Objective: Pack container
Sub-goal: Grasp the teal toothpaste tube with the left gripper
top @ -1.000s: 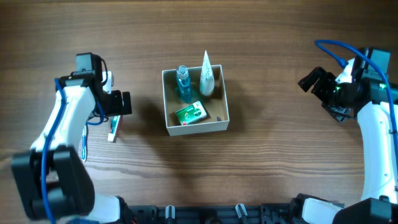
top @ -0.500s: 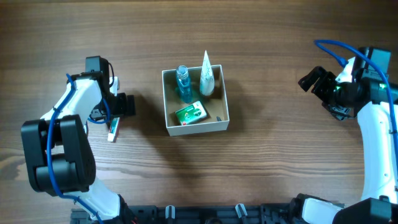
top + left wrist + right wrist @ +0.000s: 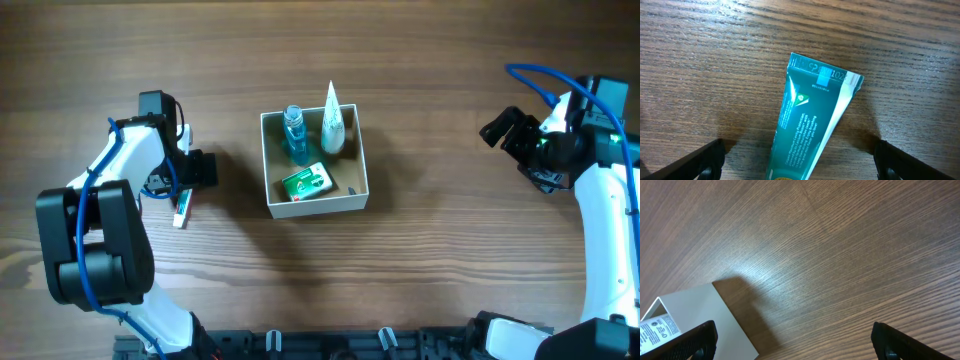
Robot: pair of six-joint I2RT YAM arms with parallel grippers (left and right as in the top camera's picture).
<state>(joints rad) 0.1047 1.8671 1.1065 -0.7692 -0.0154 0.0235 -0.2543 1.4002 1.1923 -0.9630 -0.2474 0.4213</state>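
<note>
The teal toothpaste tube [image 3: 182, 208] [image 3: 812, 130] needs to go into the container. The robot's left gripper should next grab the teal tube's narrow sides below the flat crimped end, so that end stays free.
The container [image 3: 363, 168], a square white-walled box with a tan inside, stands at mid table. It holds a clear blue bottle [image 3: 294, 134], a white tube [image 3: 332, 125] and a green flat packet [image 3: 307, 182]. A teal toothpaste tube [image 3: 812, 130] lies flat on the wood left of the box, its end showing in the overhead view [image 3: 182, 211]. My left gripper [image 3: 799, 167] is open, fingers either side of the tube and just above it. My right gripper [image 3: 792, 345] is open and empty over bare wood at the far right; a corner of the container [image 3: 705, 315] shows in its view.
The wooden table [image 3: 450, 270] stretches around the box. Black fixtures [image 3: 330, 342] line the front edge.
My left arm came down over the toothpaste tube between one second and half a second ago, then held still. The right arm has not moved.
</note>
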